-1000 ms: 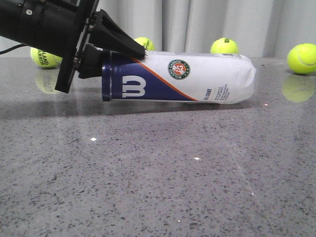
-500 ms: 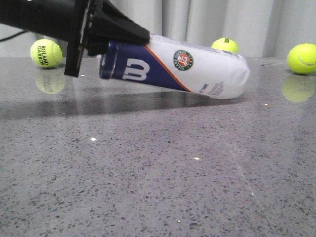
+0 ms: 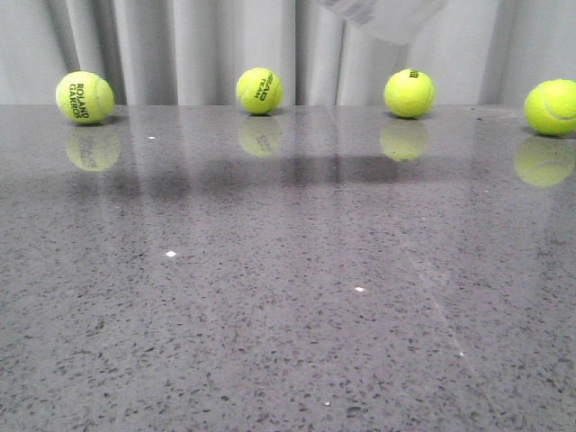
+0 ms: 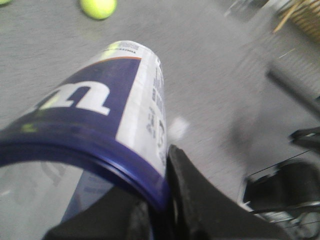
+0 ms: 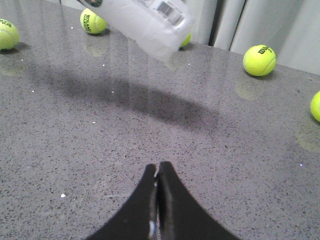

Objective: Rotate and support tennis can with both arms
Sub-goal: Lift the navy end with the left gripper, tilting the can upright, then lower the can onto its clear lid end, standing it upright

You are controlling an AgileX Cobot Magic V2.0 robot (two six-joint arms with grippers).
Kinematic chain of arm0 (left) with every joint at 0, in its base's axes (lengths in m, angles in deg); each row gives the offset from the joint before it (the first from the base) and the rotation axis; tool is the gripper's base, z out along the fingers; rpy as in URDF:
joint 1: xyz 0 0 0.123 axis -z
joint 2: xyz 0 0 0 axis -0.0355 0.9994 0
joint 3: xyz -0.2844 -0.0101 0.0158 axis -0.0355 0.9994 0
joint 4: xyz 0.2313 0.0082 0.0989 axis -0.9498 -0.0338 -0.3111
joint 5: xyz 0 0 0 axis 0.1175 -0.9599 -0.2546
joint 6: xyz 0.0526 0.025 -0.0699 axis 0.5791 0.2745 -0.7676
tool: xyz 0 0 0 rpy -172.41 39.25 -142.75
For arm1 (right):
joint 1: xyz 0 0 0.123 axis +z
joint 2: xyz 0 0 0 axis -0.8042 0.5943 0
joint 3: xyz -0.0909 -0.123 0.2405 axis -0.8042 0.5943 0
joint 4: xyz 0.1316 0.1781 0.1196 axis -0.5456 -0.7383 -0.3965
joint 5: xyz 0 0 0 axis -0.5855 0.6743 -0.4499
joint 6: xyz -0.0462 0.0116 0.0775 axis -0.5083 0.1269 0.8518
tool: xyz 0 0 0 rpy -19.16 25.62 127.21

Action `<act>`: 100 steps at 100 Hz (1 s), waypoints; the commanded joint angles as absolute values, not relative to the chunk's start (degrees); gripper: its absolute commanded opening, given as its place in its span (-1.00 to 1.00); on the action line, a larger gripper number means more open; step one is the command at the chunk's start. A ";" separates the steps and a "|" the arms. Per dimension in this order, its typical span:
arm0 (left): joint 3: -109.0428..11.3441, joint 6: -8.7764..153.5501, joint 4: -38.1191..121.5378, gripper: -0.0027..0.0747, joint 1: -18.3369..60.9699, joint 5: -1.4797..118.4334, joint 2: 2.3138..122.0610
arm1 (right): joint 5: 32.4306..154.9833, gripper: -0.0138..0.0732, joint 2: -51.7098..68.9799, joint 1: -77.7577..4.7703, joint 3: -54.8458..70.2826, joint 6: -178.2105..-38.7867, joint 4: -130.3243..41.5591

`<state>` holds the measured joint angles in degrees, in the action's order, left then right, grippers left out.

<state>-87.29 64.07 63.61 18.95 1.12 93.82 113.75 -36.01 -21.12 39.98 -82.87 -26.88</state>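
Note:
The can's clear end point(image 3: 387, 18) hangs high above the grey speckled table in the front view, so my left gripper should keep holding the can and lower it about 6 cm first, before letting go.
The tennis can point(image 4: 115, 100) hangs in the air above the table, held at its navy rim. My left gripper point(image 4: 162, 185) is shut on that rim, one black finger point(image 4: 187, 185) outside the wall and the other dimly visible inside. In the front view only the can's clear far end point(image 3: 382, 16) shows at the top edge, and neither gripper appears there. The right wrist view has that clear end point(image 5: 150, 22) well ahead of and above my right gripper point(image 5: 158, 170). That gripper is shut with nothing in it, low over the table.
Several yellow-green tennis balls lie along the back of the grey speckled table point(image 3: 288, 297), among them one at far left point(image 3: 85, 97), one mid-back point(image 3: 259, 90) and one at far right point(image 3: 551, 107). A pale curtain hangs behind. The can's shadow point(image 5: 125, 95) falls on the tabletop.
The left gripper has lifted the can off the table, navy end first, up out of the front view's top. Only the clear end still shows there.

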 commanded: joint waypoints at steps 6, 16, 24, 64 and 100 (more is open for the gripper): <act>-96.65 54.20 50.12 -0.98 22.40 -2.13 91.21 | 109.00 -0.84 -35.56 -21.41 38.52 -83.01 -26.30; -98.16 52.71 44.85 -0.98 24.81 -2.13 91.21 | 109.00 -0.84 -35.56 -21.41 38.52 -83.01 -26.30; -97.95 51.13 40.64 -0.98 27.25 -2.13 91.21 | 109.00 -0.84 -35.56 -21.41 38.52 -83.01 -26.30; -92.30 48.43 28.29 -0.98 33.77 -2.13 91.32 | 109.00 -0.84 -35.56 -21.41 38.52 -83.01 -26.30; -89.37 48.40 28.18 -0.90 33.77 -2.13 91.32 | 109.00 -0.84 -35.56 -21.41 38.52 -83.01 -26.30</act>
<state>-87.99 49.00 27.01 33.31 -1.17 93.48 113.75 -36.01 -21.12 39.98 -82.87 -26.88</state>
